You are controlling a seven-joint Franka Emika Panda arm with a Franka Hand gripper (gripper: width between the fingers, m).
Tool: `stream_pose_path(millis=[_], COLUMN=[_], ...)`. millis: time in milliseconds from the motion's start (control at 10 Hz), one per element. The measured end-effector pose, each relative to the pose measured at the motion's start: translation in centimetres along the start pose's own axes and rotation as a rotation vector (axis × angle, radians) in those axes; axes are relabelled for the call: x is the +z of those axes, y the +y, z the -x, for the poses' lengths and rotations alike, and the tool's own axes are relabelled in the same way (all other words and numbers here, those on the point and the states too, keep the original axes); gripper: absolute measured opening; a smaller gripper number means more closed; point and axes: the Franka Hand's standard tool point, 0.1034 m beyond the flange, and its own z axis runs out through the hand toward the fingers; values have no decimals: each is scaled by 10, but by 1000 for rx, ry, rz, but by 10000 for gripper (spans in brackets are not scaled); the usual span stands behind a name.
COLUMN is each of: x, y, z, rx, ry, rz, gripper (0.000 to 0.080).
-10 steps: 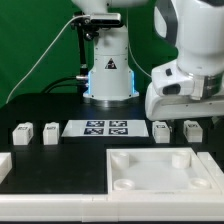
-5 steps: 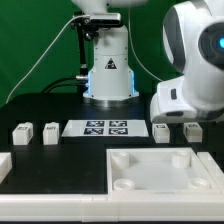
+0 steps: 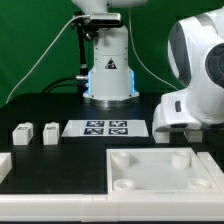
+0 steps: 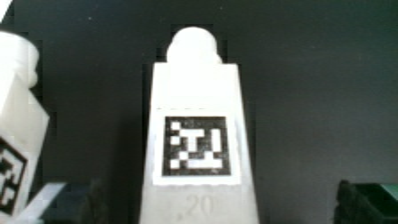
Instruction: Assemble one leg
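The tagged white leg is between my fingers in the wrist view, with one on either side of it. My gripper needs to close now, as that would hold the leg.
In the wrist view a white leg with a black-and-white tag lies lengthwise on the black table, its rounded tip pointing away. My gripper is open, and its dark fingertips stand on either side of the leg's near end with gaps, not touching it. A second tagged leg lies beside it at the picture's edge. In the exterior view my arm is low at the right and hides part of both these legs and the fingers. Two more legs lie at the exterior view's left.
The marker board lies in the middle. The large white tabletop with corner recesses lies at the front right. Another white piece sits at the front left edge. The robot base stands behind.
My arm has come down and forward over the two right-hand legs, which showed before and are now partly hidden behind it. Nothing else has moved.
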Motion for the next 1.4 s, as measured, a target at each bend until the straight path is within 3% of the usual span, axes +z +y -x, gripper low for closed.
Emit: stream_pose_path(millis=[400,600,1100,1400], x=[1,1,-4,-51], y=[1,1,1,7], z=[0,0,3,42], rx=[2,2,1,2], ry=[1,1,-2,-49], rz=[-1,-1,1,10], gripper=[636,288,291,292])
